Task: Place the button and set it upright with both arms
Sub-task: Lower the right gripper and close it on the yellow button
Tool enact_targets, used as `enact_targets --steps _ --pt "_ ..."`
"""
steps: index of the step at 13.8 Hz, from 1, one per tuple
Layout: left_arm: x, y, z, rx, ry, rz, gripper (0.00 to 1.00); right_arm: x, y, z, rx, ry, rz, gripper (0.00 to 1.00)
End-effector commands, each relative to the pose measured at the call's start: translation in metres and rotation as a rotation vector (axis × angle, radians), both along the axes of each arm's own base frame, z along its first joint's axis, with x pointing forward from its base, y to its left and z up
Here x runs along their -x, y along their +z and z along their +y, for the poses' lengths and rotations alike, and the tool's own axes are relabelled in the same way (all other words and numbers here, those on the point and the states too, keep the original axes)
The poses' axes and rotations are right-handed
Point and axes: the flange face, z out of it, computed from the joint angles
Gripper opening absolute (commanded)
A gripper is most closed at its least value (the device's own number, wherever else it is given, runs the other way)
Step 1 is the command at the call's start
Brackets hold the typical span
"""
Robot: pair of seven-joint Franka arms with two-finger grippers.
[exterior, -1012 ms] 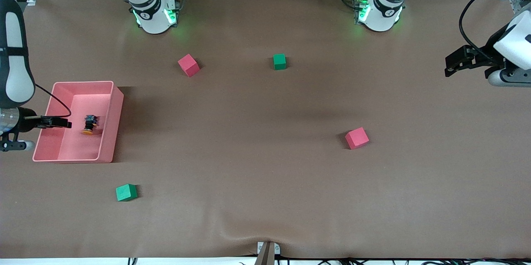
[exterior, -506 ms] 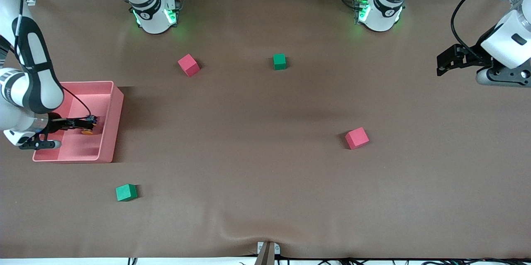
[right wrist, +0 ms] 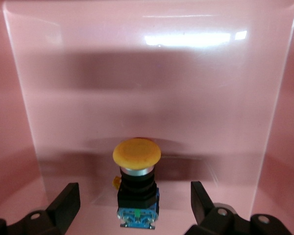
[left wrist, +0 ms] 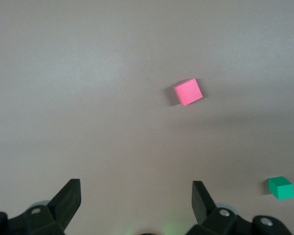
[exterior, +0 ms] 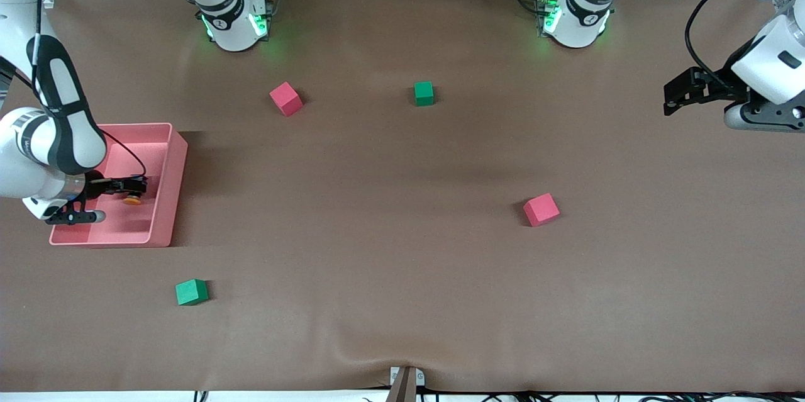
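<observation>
My right gripper will grab the button by its black body [right wrist: 136, 191] next. That keeps the button's orange cap [right wrist: 136, 153] free, but the cap points sideways, so the button will still need to be turned upright.
The button [right wrist: 136, 188], with a black body, orange cap and bluish end, lies on its side in the pink bin [exterior: 168, 201]; in the front view only its orange cap [exterior: 132, 201] shows. My right gripper [exterior: 135, 186] is down inside the bin, open, its fingers [right wrist: 66, 205] standing wide on either side of the button's body without touching it. My left gripper [exterior: 671, 97] is open and empty, held in the air at the left arm's end of the table; its fingertips [left wrist: 71, 196] show in the left wrist view over bare mat.
A red cube [exterior: 286, 99] and a green cube [exterior: 424, 93] lie near the bases. Another red cube [exterior: 541, 209] lies mid-table, seen also in the left wrist view [left wrist: 188, 91]. A green cube [exterior: 191, 292] lies nearer the front camera than the bin.
My right gripper has moved into the bin and come around the button. My left arm shifted slightly and now holds still.
</observation>
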Motion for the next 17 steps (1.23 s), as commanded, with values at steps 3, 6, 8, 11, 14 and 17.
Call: enact_targets --steps 3,6,8,11,14,17 --pt "0.001 0.005 0.004 0.02 0.006 -0.011 1.0 0.005 -0.012 -0.002 -0.02 0.037 -0.01 0.38" --pt "0.002 0.008 0.006 0.02 0.021 -0.016 1.0 0.005 -0.011 -0.003 -0.022 0.046 -0.012 0.0" --pt "0.002 0.008 0.005 0.02 0.023 -0.017 1.0 0.004 -0.008 -0.005 -0.02 0.044 -0.016 0.0" --pt "0.002 0.008 0.006 0.018 0.026 -0.016 1.0 -0.009 0.016 -0.009 -0.025 0.046 0.0 0.0" --pt "0.001 0.007 0.005 0.017 0.025 -0.016 1.0 -0.032 0.059 -0.007 -0.04 0.053 0.04 0.0" --pt "0.002 0.008 0.006 0.014 0.023 -0.017 1.0 -0.061 0.123 0.009 -0.052 0.086 0.066 0.0"
